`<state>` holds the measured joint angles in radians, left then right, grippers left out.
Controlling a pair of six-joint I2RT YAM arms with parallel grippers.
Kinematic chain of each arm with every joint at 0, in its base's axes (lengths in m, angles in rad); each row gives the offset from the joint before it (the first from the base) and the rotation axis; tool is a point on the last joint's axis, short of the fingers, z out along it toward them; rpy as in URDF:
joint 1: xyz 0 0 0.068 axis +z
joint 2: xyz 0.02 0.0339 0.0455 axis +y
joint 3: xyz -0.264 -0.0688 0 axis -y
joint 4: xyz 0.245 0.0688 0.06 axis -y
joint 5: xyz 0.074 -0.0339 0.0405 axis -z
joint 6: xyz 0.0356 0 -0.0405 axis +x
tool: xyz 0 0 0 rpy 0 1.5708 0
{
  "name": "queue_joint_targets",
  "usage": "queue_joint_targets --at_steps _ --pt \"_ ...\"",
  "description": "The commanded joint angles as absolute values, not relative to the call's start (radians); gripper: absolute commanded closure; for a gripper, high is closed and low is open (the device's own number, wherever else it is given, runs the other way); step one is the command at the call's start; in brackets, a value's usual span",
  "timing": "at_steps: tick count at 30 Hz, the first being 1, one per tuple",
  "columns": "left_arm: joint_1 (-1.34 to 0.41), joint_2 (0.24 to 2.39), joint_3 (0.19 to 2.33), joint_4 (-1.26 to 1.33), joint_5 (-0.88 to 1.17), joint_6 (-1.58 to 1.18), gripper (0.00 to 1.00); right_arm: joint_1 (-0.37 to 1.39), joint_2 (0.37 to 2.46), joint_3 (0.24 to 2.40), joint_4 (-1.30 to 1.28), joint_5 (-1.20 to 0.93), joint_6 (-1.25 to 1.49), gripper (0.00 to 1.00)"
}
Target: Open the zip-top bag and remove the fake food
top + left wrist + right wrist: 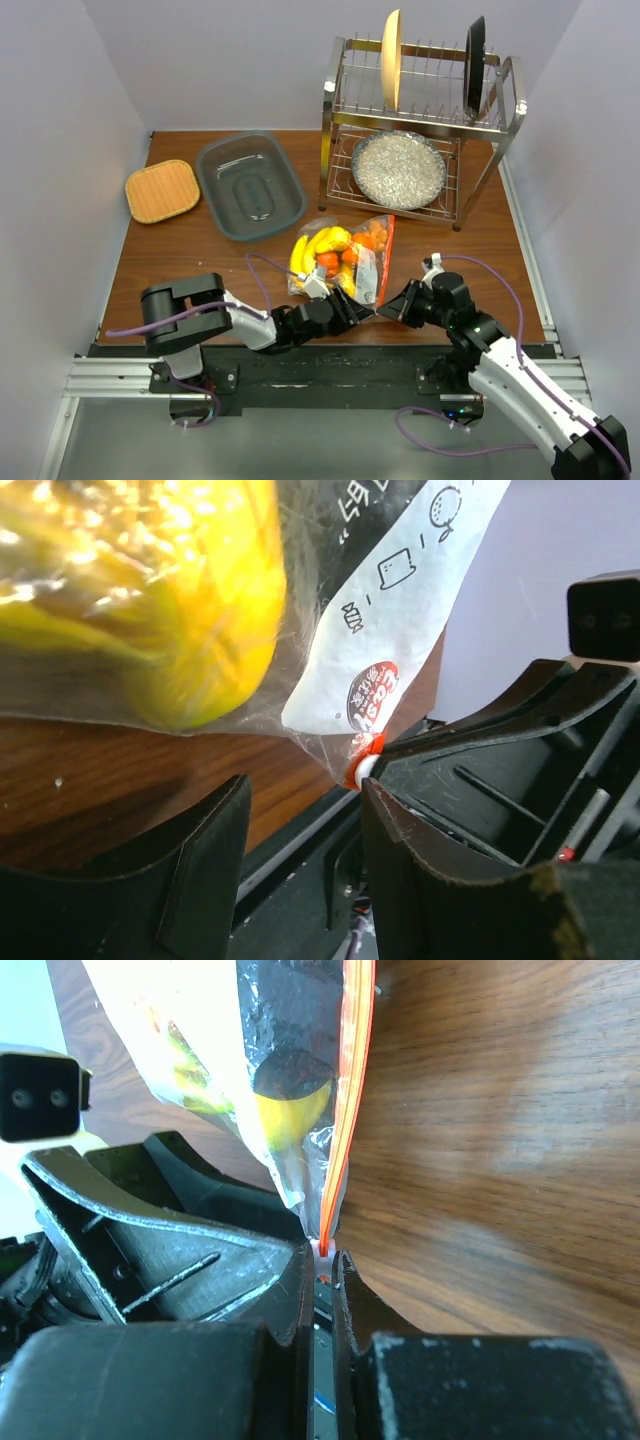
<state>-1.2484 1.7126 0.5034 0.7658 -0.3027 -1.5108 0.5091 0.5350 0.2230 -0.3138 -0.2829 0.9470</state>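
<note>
The near edge of the bag is beyond my left gripper's fingers and they would miss it if they closed now, so I should move toward it first, then close.
The zip-top bag [345, 258] lies on the table in front of the dish rack. It holds fake food: a yellow banana bunch [318, 248] and orange pieces [365, 240]. Its orange-red zip strip [388, 255] runs along the right side. My right gripper [384, 313] is at the bag's near corner, shut on the white zip slider [322, 1250] at the end of the strip [352, 1090]. My left gripper [352, 306] is open just left of that corner, its jaws apart with nothing between them [300, 820]. The slider [365, 765] touches its right finger [420, 870]. The banana [150, 590] fills the upper left of the left wrist view.
A grey translucent tub [250, 187] and a square orange lid [162, 190] sit at the back left. A metal dish rack [340, 110] at the back right holds a glittery silver plate [398, 168] and two upright plates. The table's front edge is right behind both grippers.
</note>
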Motion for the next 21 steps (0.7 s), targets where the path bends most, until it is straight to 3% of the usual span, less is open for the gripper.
queue_joint_targets --at_steps 1,21 --pt "-1.258 1.712 0.495 0.908 -0.371 -1.580 0.47 0.506 0.517 0.224 -0.324 -0.313 0.962 1.00" --pt "-1.256 1.825 0.522 1.018 -0.324 -1.579 0.50 0.506 0.440 0.242 -0.431 -0.298 0.914 1.00"
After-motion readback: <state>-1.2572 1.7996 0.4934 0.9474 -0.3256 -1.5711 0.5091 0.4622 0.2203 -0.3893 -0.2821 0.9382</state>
